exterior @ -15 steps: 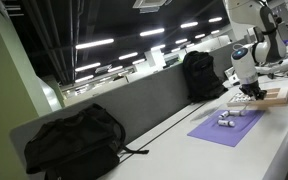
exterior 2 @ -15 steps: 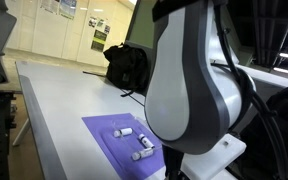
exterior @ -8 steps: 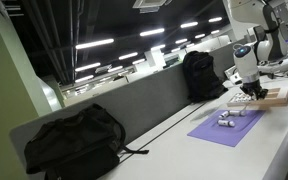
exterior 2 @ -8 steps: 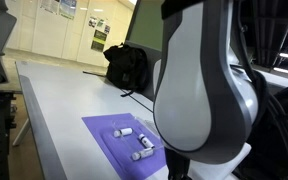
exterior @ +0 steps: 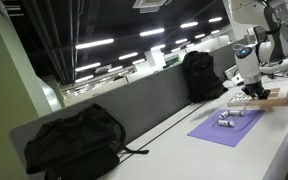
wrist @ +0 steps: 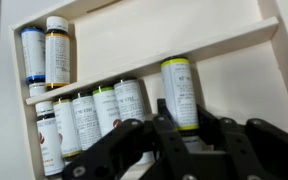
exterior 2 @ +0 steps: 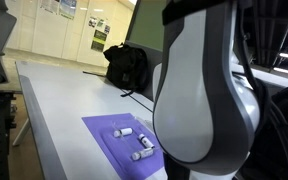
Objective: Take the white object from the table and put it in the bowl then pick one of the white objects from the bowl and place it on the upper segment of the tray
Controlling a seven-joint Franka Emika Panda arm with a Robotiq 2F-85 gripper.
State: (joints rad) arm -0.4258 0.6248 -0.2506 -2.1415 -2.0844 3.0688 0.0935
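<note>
The white object in my fingers lies low inside the lower segment (wrist: 230, 88), beside its row, and would settle if I opened now, so it is time to open.
In the wrist view my gripper (wrist: 184, 107) is shut on a white object (wrist: 178, 85), a small white bottle with yellow-green bands. It hangs over the divider of the light-wood tray (wrist: 224, 45). The lower segment holds a row of several alike bottles (wrist: 94, 115); the upper segment holds two (wrist: 44, 55). In an exterior view the gripper (exterior: 252, 93) hangs over the tray (exterior: 276, 97) at the far end of the table (exterior: 164, 150). Other white pieces lie on the purple mat in both exterior views (exterior: 225, 121) (exterior 2: 141, 150). The bowl is out of view.
The purple mat (exterior: 229, 127) (exterior 2: 109, 130) lies beside the tray. Black backpacks sit on the table (exterior: 72, 140) (exterior: 202, 73) (exterior 2: 127, 66). A grey partition runs along the table's far edge. My arm (exterior 2: 199, 90) blocks much of an exterior view.
The arm has shifted slightly over the tray; the bottle stays in the gripper. The pieces on the mat have not moved.
</note>
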